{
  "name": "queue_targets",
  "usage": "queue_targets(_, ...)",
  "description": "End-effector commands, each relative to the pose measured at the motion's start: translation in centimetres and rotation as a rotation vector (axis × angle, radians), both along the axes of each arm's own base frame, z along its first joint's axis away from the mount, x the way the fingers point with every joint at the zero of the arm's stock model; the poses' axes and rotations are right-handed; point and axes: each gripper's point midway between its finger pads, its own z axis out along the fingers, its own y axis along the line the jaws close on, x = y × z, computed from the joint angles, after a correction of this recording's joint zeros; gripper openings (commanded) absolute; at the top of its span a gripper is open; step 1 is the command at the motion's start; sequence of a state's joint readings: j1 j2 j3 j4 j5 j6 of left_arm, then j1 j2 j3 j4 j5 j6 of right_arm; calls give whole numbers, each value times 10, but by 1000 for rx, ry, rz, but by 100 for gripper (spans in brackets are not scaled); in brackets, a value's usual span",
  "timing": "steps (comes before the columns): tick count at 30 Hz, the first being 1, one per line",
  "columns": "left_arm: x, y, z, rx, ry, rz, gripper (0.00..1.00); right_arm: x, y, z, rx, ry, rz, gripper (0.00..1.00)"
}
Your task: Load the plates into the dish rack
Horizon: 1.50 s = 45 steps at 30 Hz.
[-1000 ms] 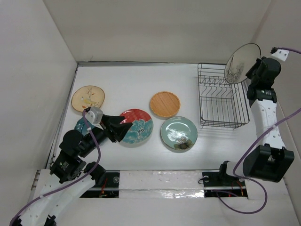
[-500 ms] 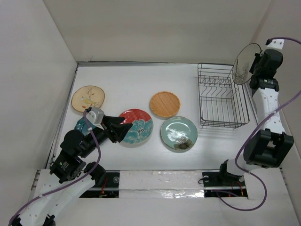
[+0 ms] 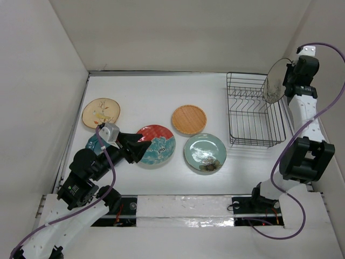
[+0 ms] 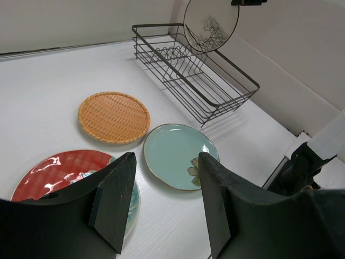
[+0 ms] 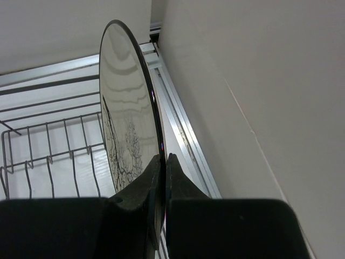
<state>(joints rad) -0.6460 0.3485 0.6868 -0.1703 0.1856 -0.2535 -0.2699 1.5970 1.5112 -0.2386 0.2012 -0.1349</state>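
The plate's lower edge hangs above the wire slots near the rack's rim; my right gripper must lower it first, or the plate would tip across the rack's rim.
My right gripper [image 3: 288, 81] is shut on the rim of the white plate with dark rim [image 3: 275, 81] and holds it upright on edge above the far right corner of the black wire dish rack [image 3: 254, 110]. In the right wrist view the plate [image 5: 121, 129] stands clamped between my fingers [image 5: 145, 181], rack bars [image 5: 48, 156] below. My left gripper [image 3: 141, 149] is open and empty over the red plate with teal flowers [image 3: 157, 144]. On the table lie the tan floral plate [image 3: 101, 112], orange plate [image 3: 189, 119], pale green plate [image 3: 205, 152] and a teal blue plate [image 3: 95, 143], mostly hidden by the left arm.
White walls enclose the table on the left, back and right; the right wall [image 5: 259, 97] is close beside the held plate. In the left wrist view the rack [image 4: 194, 81], orange plate [image 4: 114, 117] and pale green plate [image 4: 178, 156] lie ahead.
My right gripper has turned the already slanted white plate a little more edge-on and shifted it slightly over the rack's far right corner. The left arm has not moved.
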Motion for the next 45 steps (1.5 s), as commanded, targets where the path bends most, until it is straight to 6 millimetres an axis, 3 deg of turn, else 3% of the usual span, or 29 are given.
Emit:
queue_targets(1,0,0,13,-15,-40,1,47,-1,-11,90,-82,-256,-23,0)
queue_targets(7,0,1,13,-16,-41,2,47,-2,-15,83,-85,-241,-29,0)
queue_targets(13,-1,1,13,-17,-42,2,47,-4,-18,57,-95,-187,-38,0)
queue_targets(20,-2,3,14,-21,-47,6,47,2,-2,25,-98,-122,-7,0)
queue_targets(28,-1,3,15,-26,-48,7,47,0,1,-4,-81,-78,-18,0)
queue_targets(29,-1,3,15,-24,-48,7,47,-1,0,-7,-76,-74,-24,1)
queue_targets(32,-1,2,14,-22,-46,7,47,-1,1,-8,-46,-90,-60,17)
queue_targets(33,-1,2,15,-24,-48,7,47,0,2,-7,-39,-95,-58,31)
queue_targets(35,0,2,14,-22,-43,11,47,1,3,-7,-6,-103,-64,43)
queue_targets(36,0,2,13,-21,-42,11,47,2,5,2,3,-122,-60,52)
queue_targets(39,1,2,12,-18,-37,15,47,-1,7,24,52,-184,-86,65)
queue_targets(40,2,2,12,-17,-36,16,47,-5,8,44,58,-226,-92,67)
queue_targets(42,3,3,11,-14,-34,21,47,-7,20,63,150,-302,-91,69)
queue_targets(44,4,4,11,-13,-33,31,46,-10,48,84,229,-367,-38,68)
queue_targets(45,5,5,12,-16,-35,39,44,-9,65,88,261,-378,20,54)
